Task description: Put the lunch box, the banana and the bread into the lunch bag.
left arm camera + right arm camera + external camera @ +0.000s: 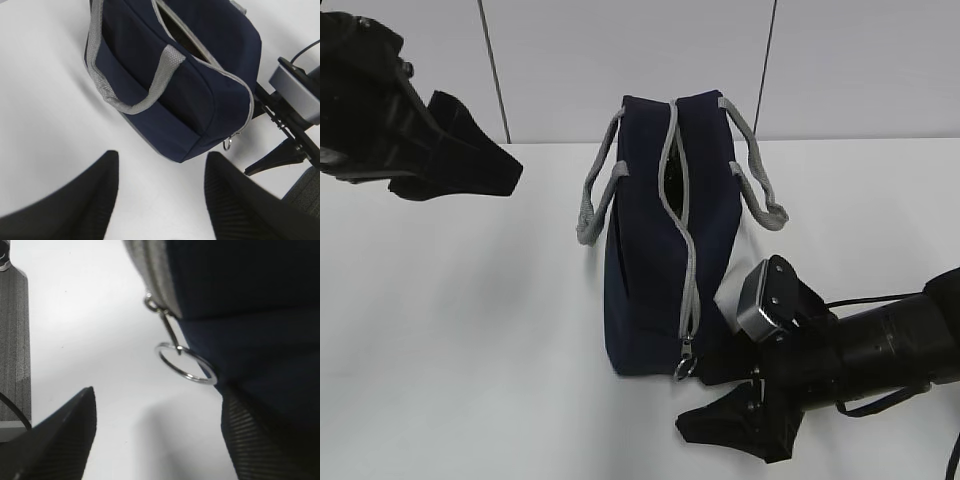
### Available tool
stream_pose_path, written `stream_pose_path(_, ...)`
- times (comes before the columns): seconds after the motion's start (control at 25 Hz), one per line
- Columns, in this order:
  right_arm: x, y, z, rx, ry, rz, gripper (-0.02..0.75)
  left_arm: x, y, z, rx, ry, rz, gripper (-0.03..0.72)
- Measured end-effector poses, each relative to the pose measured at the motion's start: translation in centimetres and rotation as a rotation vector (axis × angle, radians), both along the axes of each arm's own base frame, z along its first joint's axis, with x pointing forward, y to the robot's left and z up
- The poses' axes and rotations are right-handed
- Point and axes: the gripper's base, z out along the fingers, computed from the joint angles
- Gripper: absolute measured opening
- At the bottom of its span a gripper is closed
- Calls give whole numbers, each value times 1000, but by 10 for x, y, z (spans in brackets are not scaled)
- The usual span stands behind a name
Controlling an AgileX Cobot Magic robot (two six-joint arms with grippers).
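The right gripper grabs the zipper by its metal ring pull (685, 366) next, to zip the lunch bag (655, 260) closed.
The navy lunch bag (655, 260) stands mid-table with its grey zipper (688, 270) open, the edges lying together at the near end and gaping at the far end. Its metal ring pull (685, 366) hangs at the near end. My right gripper (718, 388) is open right next to the ring pull (187, 362), which lies just beyond the right gripper (159, 392) and close to the right finger. My left gripper (485, 160) is open and empty, raised at the far left; its view shows the left gripper (162, 157) above bare table short of the bag (185, 75). The lunch box, banana and bread are out of view.
Grey webbing handles (595, 195) hang down both sides of the bag. A navy side panel (730, 290) faces my right arm. The table (470, 330) is white, with a white panelled wall behind it. Dark grey floor shows past the table's edge at the left of the right wrist view.
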Motion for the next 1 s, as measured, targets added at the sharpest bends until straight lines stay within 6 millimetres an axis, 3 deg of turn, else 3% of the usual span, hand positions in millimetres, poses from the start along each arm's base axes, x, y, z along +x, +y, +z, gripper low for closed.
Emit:
stream_pose_path(0.64,5,4,0,71,-100,8,573,-2,1,-2,19,30,-9,382)
stream_pose_path(1.0,5,5,2,91,-107,17,424,-3,1,-3,24,37,-11,382)
